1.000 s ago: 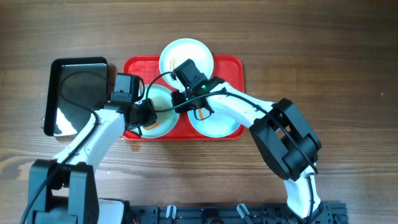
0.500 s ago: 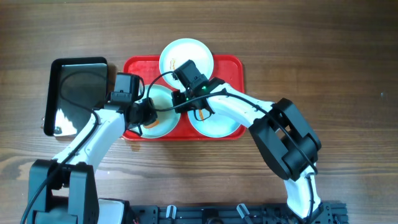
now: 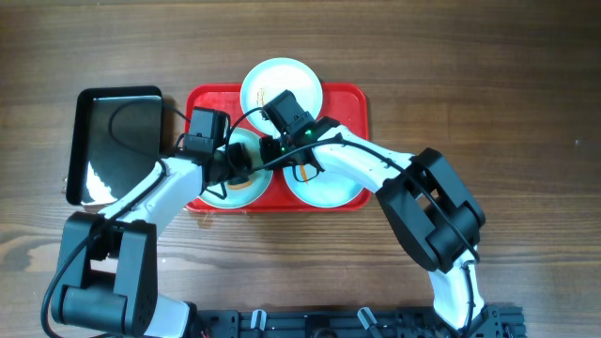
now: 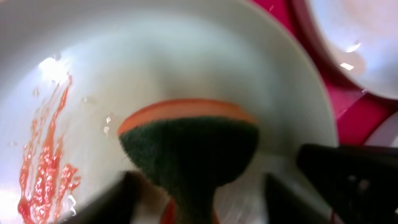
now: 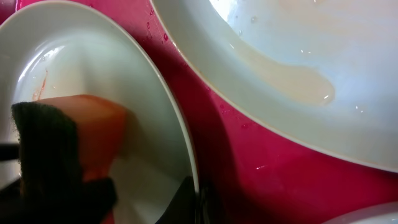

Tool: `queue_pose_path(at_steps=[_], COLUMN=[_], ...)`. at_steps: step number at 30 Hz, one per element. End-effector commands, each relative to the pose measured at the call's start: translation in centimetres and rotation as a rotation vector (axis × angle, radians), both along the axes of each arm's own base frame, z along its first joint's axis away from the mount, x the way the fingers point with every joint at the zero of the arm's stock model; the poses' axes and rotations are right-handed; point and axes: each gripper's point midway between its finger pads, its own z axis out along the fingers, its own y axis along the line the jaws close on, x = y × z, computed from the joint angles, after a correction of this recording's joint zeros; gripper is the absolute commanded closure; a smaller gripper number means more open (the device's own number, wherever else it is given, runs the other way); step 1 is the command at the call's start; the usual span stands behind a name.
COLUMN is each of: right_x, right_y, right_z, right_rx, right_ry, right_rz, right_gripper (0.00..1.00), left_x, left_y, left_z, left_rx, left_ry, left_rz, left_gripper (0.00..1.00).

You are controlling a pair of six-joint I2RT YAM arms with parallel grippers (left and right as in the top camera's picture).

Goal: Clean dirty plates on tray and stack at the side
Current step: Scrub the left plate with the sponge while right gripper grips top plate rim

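Note:
The sponge's side that faces the plate should stay free to clean the smears, so my left gripper needs to grab the sponge across its narrow middle next.
Three pale plates lie on the red tray [image 3: 352, 103]. The front-left plate [image 3: 250, 190] carries orange smears [image 4: 46, 162]. My right gripper [image 3: 269, 155] is shut on that plate's rim [image 5: 180, 124], one finger inside and one outside. An orange sponge with a green scouring face [image 4: 186, 143] stands on this plate [image 4: 155, 56]. My left gripper [image 4: 202, 208] straddles the sponge with its jaws open. White plate shows between the sponge and each of the fingers [image 4: 115, 199]. From the right wrist, the sponge [image 5: 81, 137] shows at the left.
A black glossy tray [image 3: 117, 141] lies left of the red tray. The back plate [image 3: 282, 84] and the front-right plate [image 3: 333, 188] fill the rest of the red tray. A wet plate [image 5: 298, 50] lies close beside the held rim.
My left gripper has shifted right over the front-left plate and opened its jaws off the sponge. The right arm has stayed put on the rim.

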Motion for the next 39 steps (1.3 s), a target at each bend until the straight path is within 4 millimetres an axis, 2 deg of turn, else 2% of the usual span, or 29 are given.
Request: queue_pose_path(at_steps=[1,4,6,10,15,17,20,23,30,31,35,37,39], right_x=[-0.7,-0.7,-0.7,-0.7,-0.7,-0.7,-0.7,-0.7,-0.6,-0.6,-0.8,-0.8,-0.8], right_y=[-0.7,-0.7,-0.7,-0.7,-0.7,-0.7,-0.7,-0.7,-0.7,-0.7,-0.8,-0.8,-0.8], right_z=[-2.1,-2.1,-2.1,-2.1,-2.1,-2.1,-2.1,-2.1,-2.1,-2.1,-2.1,-2.2,-2.2], right_rx=[-0.040,-0.039,-0.039,-0.039,-0.040,-0.042,-0.042,-0.043,-0.041,-0.041,-0.046,-0.047,-0.047], right_ry=[0.031,0.031,0.031,0.031,0.031,0.029,0.029,0.030,0.028,0.028,0.033,0.035,0.034], right_rz=[-0.005,-0.005,-0.005,-0.005,-0.004,-0.006,-0.006,-0.006,-0.007,-0.007,-0.006,-0.006,-0.006], right_gripper=[0.96,0.96,0.96,0.96,0.95,0.95,0.95,0.95,0.95,0.95,0.96,0.96,0.96], left_x=[-0.8,-0.5,-0.4,-0.4,-0.1,-0.2,-0.8,-1.2,-1.0,-1.0,-1.6,-2.4,-2.7], left_y=[0.1,0.5,0.9,0.9,0.8,0.9,1.0,1.0,0.0,0.3,4.2,5.6,7.2], left_z=[-1.5,-1.4,-1.4,-1.1,0.7,1.1,1.0,0.8,1.0,0.9,-0.6,-1.5,-1.5], left_rx=[0.012,0.036,0.058,0.055,0.045,0.044,0.049,0.053,-0.001,0.014,0.224,0.315,0.406], left_ry=[0.045,0.032,0.027,0.021,-0.023,-0.029,-0.005,0.014,0.006,0.004,0.017,0.035,0.035], left_rz=[0.003,0.013,0.022,0.022,0.023,0.023,0.022,0.021,0.000,0.006,0.080,0.040,0.053], left_gripper=[0.15,0.54,0.70,0.70,0.66,0.72,0.89,0.96,0.96,0.96,0.96,0.96,0.96])
